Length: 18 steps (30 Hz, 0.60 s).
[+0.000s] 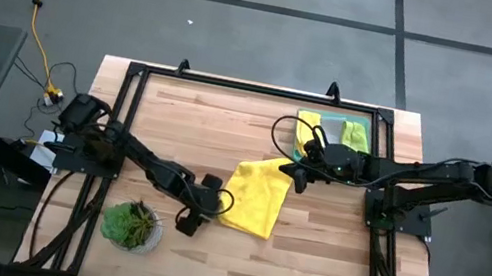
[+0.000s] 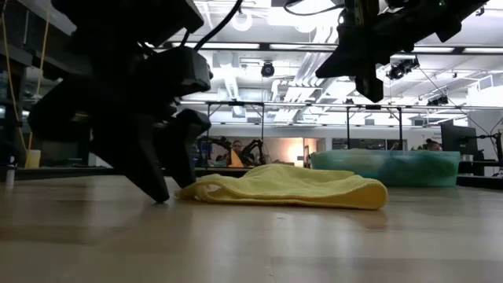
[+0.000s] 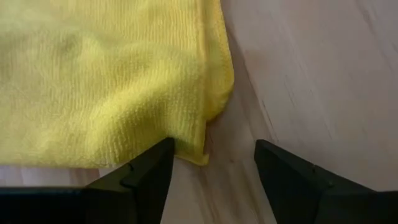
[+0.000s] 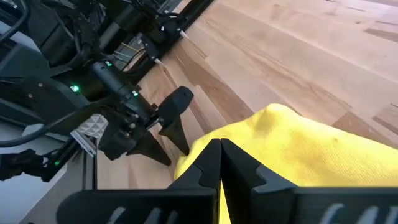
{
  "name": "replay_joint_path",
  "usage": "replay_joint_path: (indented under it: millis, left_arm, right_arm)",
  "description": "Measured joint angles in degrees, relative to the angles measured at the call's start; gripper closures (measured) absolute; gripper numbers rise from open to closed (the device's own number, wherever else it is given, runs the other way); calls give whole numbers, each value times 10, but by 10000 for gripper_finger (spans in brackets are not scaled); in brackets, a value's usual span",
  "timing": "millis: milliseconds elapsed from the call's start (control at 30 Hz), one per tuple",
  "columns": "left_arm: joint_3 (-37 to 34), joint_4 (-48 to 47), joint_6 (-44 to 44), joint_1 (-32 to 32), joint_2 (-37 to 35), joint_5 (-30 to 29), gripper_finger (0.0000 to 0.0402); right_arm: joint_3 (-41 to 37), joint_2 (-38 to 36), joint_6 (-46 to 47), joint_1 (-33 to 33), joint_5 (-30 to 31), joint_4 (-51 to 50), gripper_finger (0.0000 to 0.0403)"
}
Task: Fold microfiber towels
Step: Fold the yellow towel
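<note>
My left gripper grabs the yellow towel (image 1: pixel 256 196) by the single corner (image 1: pixel 218 216) of its upper layer next, to fold the towel.
A bright yellow towel (image 1: pixel 256 196) lies folded double on the wooden table, its fold along the right; it also shows in the low view (image 2: pixel 291 187). My left gripper (image 1: pixel 194 218) is open at table height at the towel's near left corner (image 3: pixel 194 155), one finger on either side of that corner. My right gripper (image 1: pixel 296 175) is shut and empty, raised above the towel's far right corner (image 4: pixel 280 124); the low view shows it high above the cloth (image 2: pixel 366 85). My left gripper stands low, with the towel's near left corner (image 3: pixel 198 158) between its open fingers. One fingertip (image 3: pixel 160 155) stands right at the cloth's edge. Whether it touches the cloth I cannot tell. The towel lies flat on the table.
A clear bin (image 1: pixel 372 130) at the far right holds yellow and lime green towels (image 1: pixel 353 135). A potted plant (image 1: pixel 131 224) stands near the front left, close to my left arm. A black frame (image 1: pixel 235 85) runs along the table's far edge and sides. Bare wood lies in front.
</note>
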Motion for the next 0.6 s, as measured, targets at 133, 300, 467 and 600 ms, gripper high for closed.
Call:
replay_joint_path:
  millis: [133,300,467,600]
  left_arm:
    - [1,8,4,-1,9,-17,203]
    - [1,9,30,-2,7,-28,290]
    - [-3,-18,13,2,-16,-63,390]
    - [20,-84,22,8,-41,-99,397]
  right_arm:
    - [0,0,0,0,0,-1,403]
    - [0,0,0,0,0,1,403]
    - [0,0,0,0,-18,2,403]
    - [0,0,0,0,-42,5,403]
